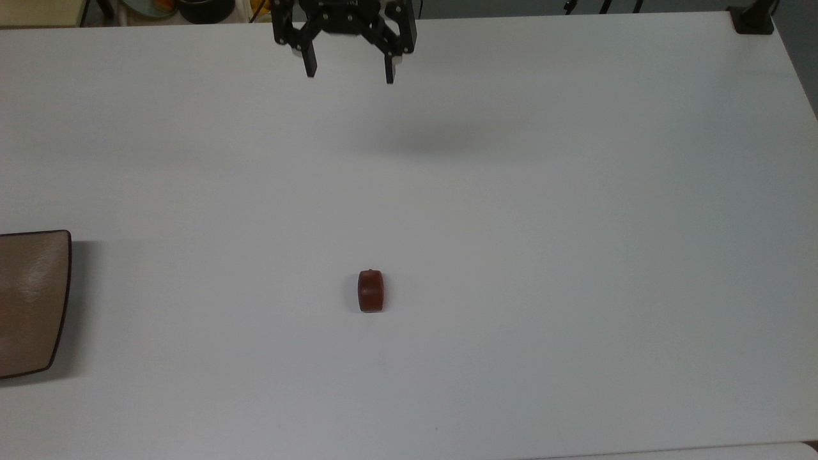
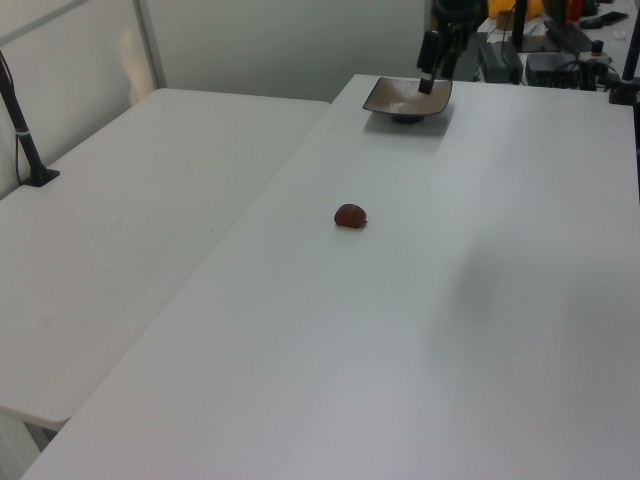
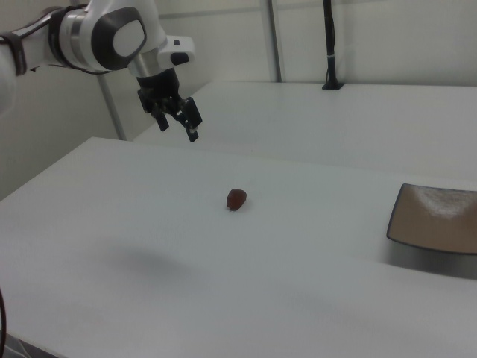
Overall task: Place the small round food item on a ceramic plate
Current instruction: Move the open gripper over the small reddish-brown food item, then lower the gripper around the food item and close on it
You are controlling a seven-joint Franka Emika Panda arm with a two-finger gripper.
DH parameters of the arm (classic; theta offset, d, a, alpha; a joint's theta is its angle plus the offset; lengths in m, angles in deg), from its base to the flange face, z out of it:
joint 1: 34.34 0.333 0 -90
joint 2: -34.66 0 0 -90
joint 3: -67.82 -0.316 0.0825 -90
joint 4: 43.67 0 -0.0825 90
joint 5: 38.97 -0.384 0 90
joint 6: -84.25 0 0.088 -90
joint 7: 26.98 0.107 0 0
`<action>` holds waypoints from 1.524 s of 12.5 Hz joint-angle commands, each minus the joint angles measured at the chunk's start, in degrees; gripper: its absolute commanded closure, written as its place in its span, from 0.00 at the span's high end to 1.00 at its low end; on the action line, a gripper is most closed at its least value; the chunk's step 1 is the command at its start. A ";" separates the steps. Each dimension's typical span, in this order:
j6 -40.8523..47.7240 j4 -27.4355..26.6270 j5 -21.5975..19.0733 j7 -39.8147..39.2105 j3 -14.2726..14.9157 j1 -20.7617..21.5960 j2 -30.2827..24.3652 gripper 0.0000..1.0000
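Note:
The robot's gripper should next grab the small round food item by its rounded body point(image 2: 350, 216), so that it can put the item on the ceramic plate point(image 2: 400, 97).
The small round food item point(image 1: 370, 291) point(image 2: 350, 215) point(image 3: 236, 198) is a glossy reddish-brown lump lying alone near the middle of the white table. The ceramic plate point(image 1: 29, 300) point(image 2: 400, 97) point(image 3: 436, 220), tan-brown with a dark rim, sits at the top view's left edge with nothing on it. My black gripper point(image 1: 350, 76) point(image 2: 428, 88) point(image 3: 179, 131) hangs open and empty high above the table. In the top view it is near the upper edge, far from the food item. In the left view it overlaps the plate.
A black post base point(image 1: 753, 19) stands on the table corner at the top view's upper right. Bowls and clutter point(image 1: 204, 7) lie beyond the far edge. A second white table point(image 2: 150, 200) with a black post point(image 2: 25, 140) adjoins on the left view's left.

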 commanded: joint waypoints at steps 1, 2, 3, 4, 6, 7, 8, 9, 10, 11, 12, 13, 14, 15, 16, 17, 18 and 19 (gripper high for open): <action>-1.45 8.84 -0.42 0.97 0.67 0.88 7.03 1.00; -2.50 10.78 -0.25 2.01 0.67 1.40 9.14 1.00; -4.08 13.41 0.89 4.37 0.76 2.19 12.12 1.00; -6.18 14.31 2.64 5.61 0.67 2.28 14.24 1.00; -11.63 14.49 3.36 6.41 0.93 3.51 17.67 1.00; -12.96 15.88 3.97 6.59 0.76 3.60 19.60 1.00; -13.41 16.86 4.15 6.59 0.93 3.60 21.36 1.00; -14.37 17.82 4.33 6.59 0.94 3.60 22.77 1.00; -16.56 17.66 5.02 6.59 0.94 3.60 24.35 1.00; -19.62 17.31 5.73 6.51 0.76 3.60 25.76 1.00; -20.78 17.22 5.99 6.51 0.93 3.60 26.91 1.00; -21.75 17.30 6.95 6.42 0.94 3.60 28.49 1.00; -22.72 17.22 7.57 6.42 0.94 3.60 29.28 1.00; -23.86 17.04 7.84 6.42 0.94 3.60 30.16 1.00; -23.96 16.95 8.02 6.42 0.94 3.60 30.78 1.00; -24.13 17.04 8.98 6.33 0.94 3.60 32.27 1.00; -24.14 17.04 9.68 6.33 0.94 3.69 33.15 1.00; -24.31 17.04 10.12 6.16 0.94 3.78 34.29 1.00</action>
